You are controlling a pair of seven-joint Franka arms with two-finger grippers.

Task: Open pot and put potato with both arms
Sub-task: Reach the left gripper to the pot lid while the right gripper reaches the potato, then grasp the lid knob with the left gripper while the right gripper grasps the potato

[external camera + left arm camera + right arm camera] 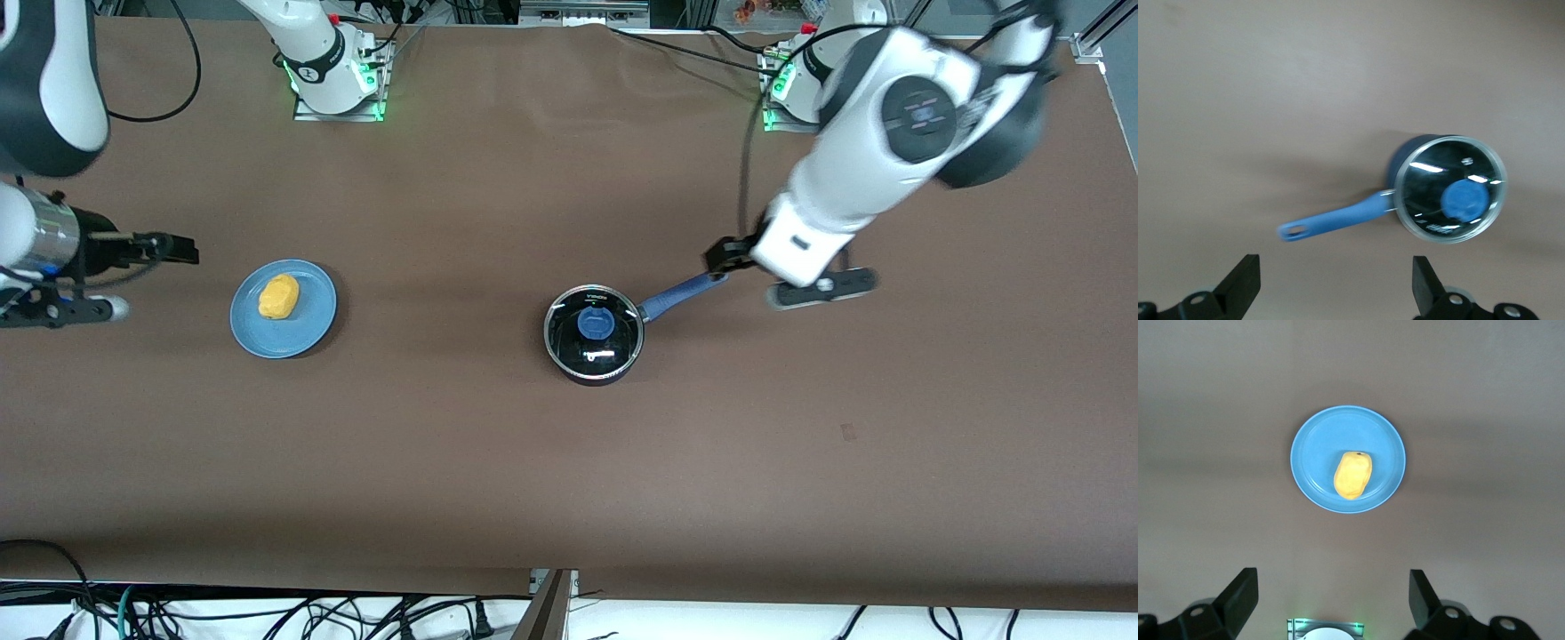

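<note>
The left gripper needs to open the pot for the potato [278,296] next, so it should pick up the glass lid by its blue knob [594,322].
The black pot [594,356] stands mid-table with its glass lid [613,342] on and the lid's blue knob [594,322] on top. Its blue handle [680,293] points toward the left arm's end. My left gripper [725,258] is open and empty, up over the handle's tip. In the left wrist view the pot [1449,190] and handle [1338,220] lie just past the open left gripper [1335,283]. The yellow potato [278,296] lies on a blue plate [307,331]. My right gripper [178,248] is open and empty over bare table beside the plate. The right wrist view shows the potato [1353,475], the plate [1311,460] and the open right gripper [1330,597].
The brown table [533,462] carries only the pot and the plate. The arm bases [333,71] [791,80] stand along the edge farthest from the front camera, with cables near them. More cables hang below the nearest edge [267,613].
</note>
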